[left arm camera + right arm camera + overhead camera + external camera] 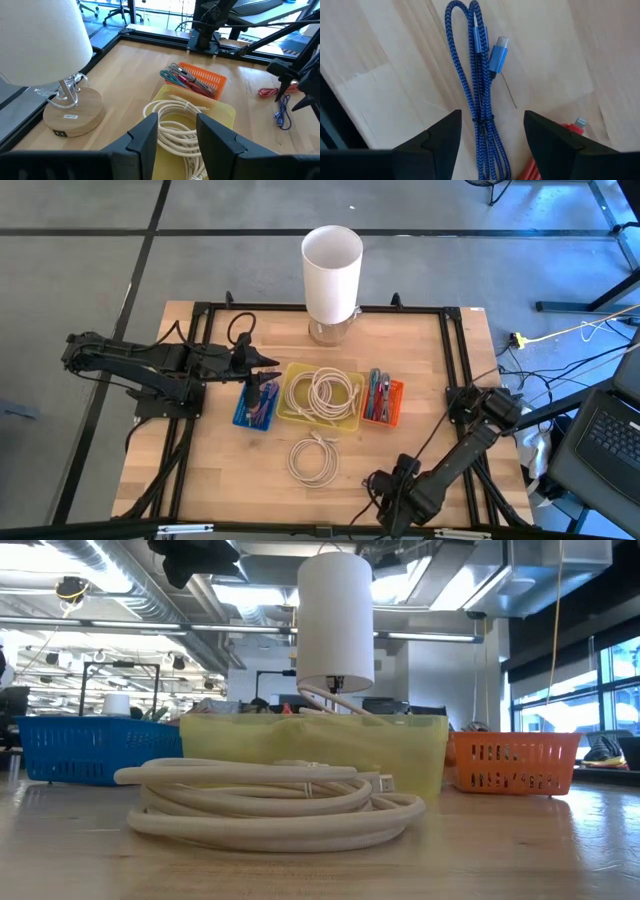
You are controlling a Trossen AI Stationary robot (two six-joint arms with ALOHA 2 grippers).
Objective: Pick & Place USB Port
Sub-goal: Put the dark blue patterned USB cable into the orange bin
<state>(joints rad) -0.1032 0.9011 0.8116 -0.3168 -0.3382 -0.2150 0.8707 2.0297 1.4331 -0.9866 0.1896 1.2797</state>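
Note:
The blue cable goes in the orange basket; my right gripper should grab it by its tied middle (484,122) next.
A bundled blue braided USB cable (479,95) lies flat on the wooden table near its front edge, beside a red cable (560,140); both also show in the left wrist view (283,114). My right gripper (492,122) is open just above the blue cable, pointing down, a finger on either side, touching nothing. My left gripper (175,122) is open and empty, held above the left end of the yellow basket (350,418). A lamp with a white shade (331,258) stands at the table's far edge on a wooden base (70,112) with ports in its side.
The yellow basket holds white coiled cables (175,120). A blue basket (242,412) stands to its left and an orange basket (392,402) with coloured cables to its right. A loose white cable coil (313,458) lies on the table in front of them.

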